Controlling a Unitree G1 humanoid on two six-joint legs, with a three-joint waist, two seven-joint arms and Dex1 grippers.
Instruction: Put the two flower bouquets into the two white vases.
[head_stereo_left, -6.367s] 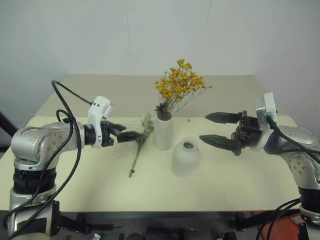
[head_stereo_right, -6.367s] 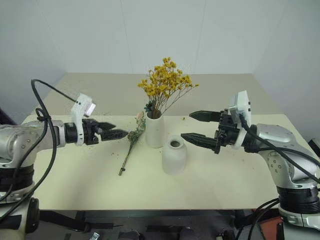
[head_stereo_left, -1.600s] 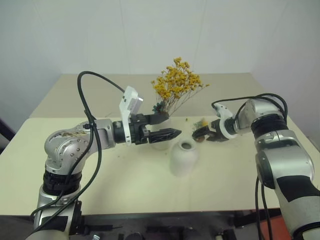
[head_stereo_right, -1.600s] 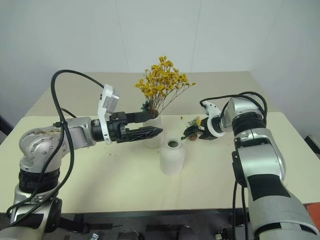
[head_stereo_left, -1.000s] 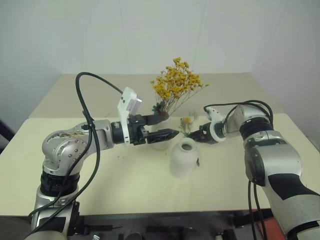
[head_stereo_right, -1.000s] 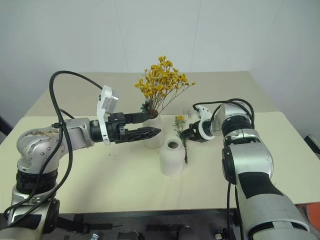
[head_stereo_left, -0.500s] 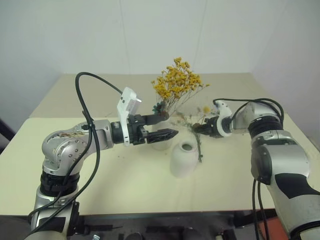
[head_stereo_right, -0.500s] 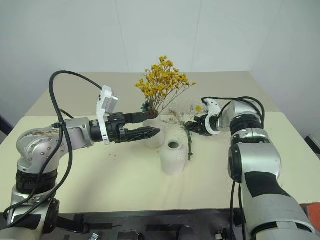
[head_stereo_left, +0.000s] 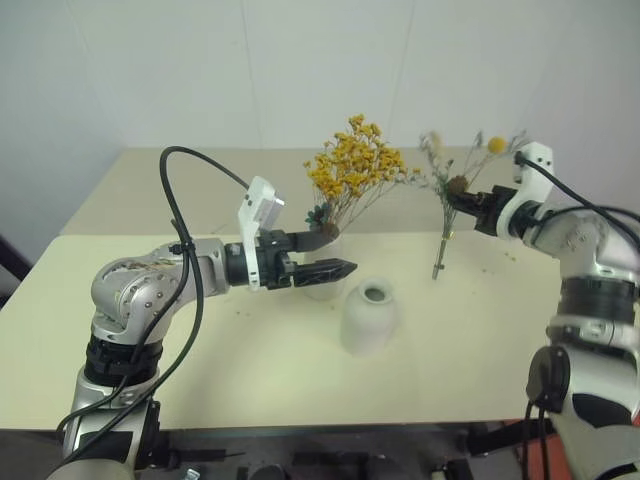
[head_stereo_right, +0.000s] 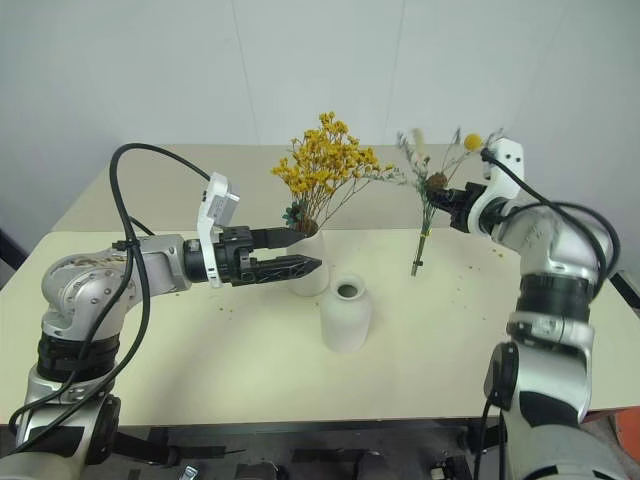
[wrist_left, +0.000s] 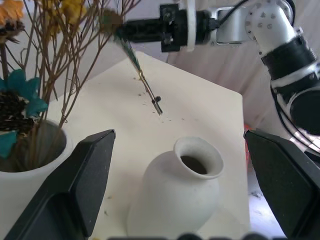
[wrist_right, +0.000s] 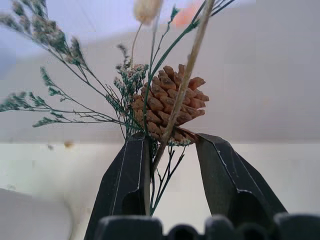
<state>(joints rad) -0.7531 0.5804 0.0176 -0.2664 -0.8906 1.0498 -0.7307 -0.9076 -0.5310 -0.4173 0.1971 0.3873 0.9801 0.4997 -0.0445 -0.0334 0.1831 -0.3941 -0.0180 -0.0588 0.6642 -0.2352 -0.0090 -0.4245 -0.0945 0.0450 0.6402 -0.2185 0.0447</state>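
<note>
My right gripper should move the grey-green sprig (head_stereo_left: 443, 225) about 15 cm across, over the short vase (head_stereo_left: 375, 292), before opening. The sprig hangs behind the vase, so opening now would drop it onto the table.
The bushy yellow-orange bouquet (head_stereo_left: 355, 170) stands in the taller white vase (head_stereo_right: 315, 285). In front of it, a little right, the shorter rounded vase (head_stereo_left: 369, 318) stands with nothing in its hole. My right gripper (head_stereo_left: 457, 200) is shut on the stems of the grey-green sprig (head_stereo_left: 443, 225), just under a pine cone (wrist_right: 170, 105). The sprig hangs upright in the air, behind and right of the short vase, its yellow ball (head_stereo_left: 497, 144) on top. My left gripper (head_stereo_left: 345, 247) is open and level in front of the tall vase, holding nothing.
The cream table (head_stereo_left: 250, 370) carries small flower crumbs (head_stereo_left: 505, 252) near the right side. A second table surface (head_stereo_left: 200, 180) reaches back to the white wall. A black cable (head_stereo_left: 185, 190) loops above my left arm.
My right gripper has lifted the sprig up and to the right, away from the short vase, and the sprig now hangs upright. The left arm has stayed almost still.
</note>
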